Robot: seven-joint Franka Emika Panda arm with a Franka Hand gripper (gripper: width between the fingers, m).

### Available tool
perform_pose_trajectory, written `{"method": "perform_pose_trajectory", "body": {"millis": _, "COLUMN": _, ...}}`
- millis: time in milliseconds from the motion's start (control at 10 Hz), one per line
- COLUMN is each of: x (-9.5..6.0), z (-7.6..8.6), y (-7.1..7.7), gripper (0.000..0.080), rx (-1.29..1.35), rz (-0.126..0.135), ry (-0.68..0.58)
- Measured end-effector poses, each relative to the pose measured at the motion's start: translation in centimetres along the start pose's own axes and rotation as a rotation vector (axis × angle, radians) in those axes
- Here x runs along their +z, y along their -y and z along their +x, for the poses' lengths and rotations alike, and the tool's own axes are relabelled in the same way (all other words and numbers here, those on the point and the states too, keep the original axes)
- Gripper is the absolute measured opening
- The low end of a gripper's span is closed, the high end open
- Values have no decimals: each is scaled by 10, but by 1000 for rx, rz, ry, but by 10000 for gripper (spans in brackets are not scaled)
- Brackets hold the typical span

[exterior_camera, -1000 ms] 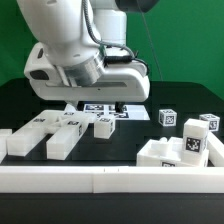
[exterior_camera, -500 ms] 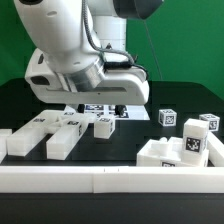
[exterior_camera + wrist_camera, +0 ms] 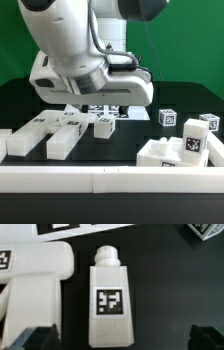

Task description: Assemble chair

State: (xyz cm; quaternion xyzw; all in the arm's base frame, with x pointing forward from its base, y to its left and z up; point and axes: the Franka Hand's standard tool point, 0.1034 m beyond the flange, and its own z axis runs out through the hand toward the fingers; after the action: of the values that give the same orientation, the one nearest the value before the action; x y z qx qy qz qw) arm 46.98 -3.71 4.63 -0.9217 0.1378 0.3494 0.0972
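Note:
My gripper lowers and only then closes on the bar. Its fingers are high above the short white bar, so closing now would miss the bar.
The chair's parts are white blocks with black-and-white tags, lying loose on the black table. In the wrist view a short white bar (image 3: pixel 108 303) with a round peg at one end lies directly below my gripper (image 3: pixel 122 339). The gripper is open, with one dark fingertip (image 3: pixel 38 339) on each side of the bar and wide gaps between. In the exterior view the gripper (image 3: pixel 108 107) hangs just above that bar (image 3: pixel 103 127), mostly hidden by the arm. A flat slab (image 3: pixel 40 130) and a second bar (image 3: pixel 62 141) lie at the exterior view's left.
A large block (image 3: pixel 168 155), a tall block (image 3: pixel 200 134) and a small cube (image 3: pixel 168 117) stand at the exterior view's right. The long white border rail (image 3: pixel 110 181) runs along the front. The marker board (image 3: pixel 95 108) lies under the arm. A rounded white part (image 3: pixel 35 280) lies beside the bar.
The arm has shifted slightly toward the exterior view's right and a little lower. The gripper stays open and the parts have not moved.

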Motion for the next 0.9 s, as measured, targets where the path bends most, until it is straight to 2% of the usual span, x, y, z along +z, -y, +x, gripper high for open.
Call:
{"method": "perform_pose_trajectory", "body": {"millis": 600, "x": 11, "z": 5, "y": 8, "gripper": 649, "rx": -4, "rz": -9, "ry": 1}}
{"method": "perform_pose_trajectory", "body": {"millis": 900, "x": 18, "z": 11, "y": 3, "gripper": 649, "rx": 13, "rz": -16, "ry": -24}}
